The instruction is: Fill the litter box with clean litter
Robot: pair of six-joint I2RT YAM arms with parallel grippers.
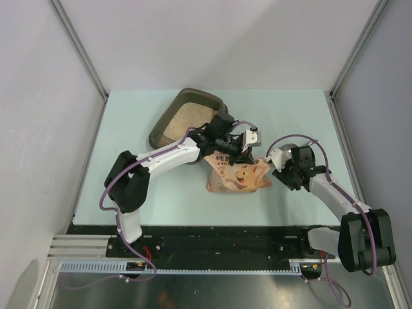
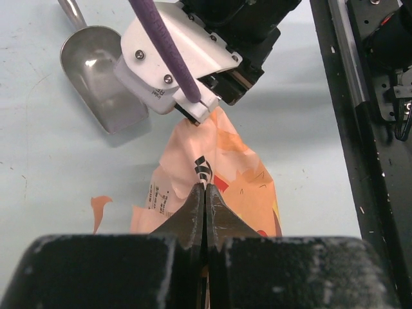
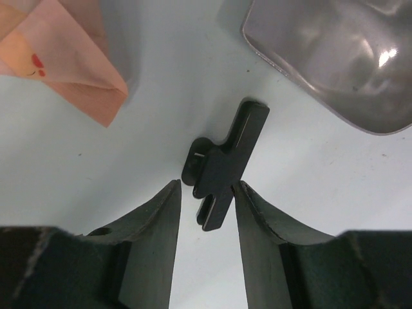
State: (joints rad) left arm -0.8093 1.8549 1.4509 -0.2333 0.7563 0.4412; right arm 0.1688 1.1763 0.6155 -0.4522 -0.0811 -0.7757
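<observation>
I should next grab the small black cross-shaped piece (image 3: 222, 161) across its near short end with my right gripper. The long far arm then stays free to clip the bag's fold.
The litter box (image 1: 159, 132), a dark shallow tray, lies at the back of the table with clean litter (image 1: 187, 116), pale and sandy, inside it. A salmon-pink bag (image 1: 237, 174) rests in front of it. My left gripper (image 2: 205, 187) is shut on a fold of the bag (image 2: 248, 187); in the top view the left gripper (image 1: 244, 154) is at the bag's upper edge. To the bag's right, my right gripper (image 3: 207, 183) is open over the table beside a bag corner (image 3: 77, 77). A small black cross-shaped piece (image 3: 222, 161) lies on the table below its fingertips, not yet touched.
A grey metal scoop (image 2: 96, 71) lies on the table just beyond the right gripper, and the right wrist view shows the scoop (image 3: 341, 58) close ahead. A torn orange scrap (image 2: 100, 206) lies beside the bag. The black rail (image 2: 367, 129) marks the near table edge.
</observation>
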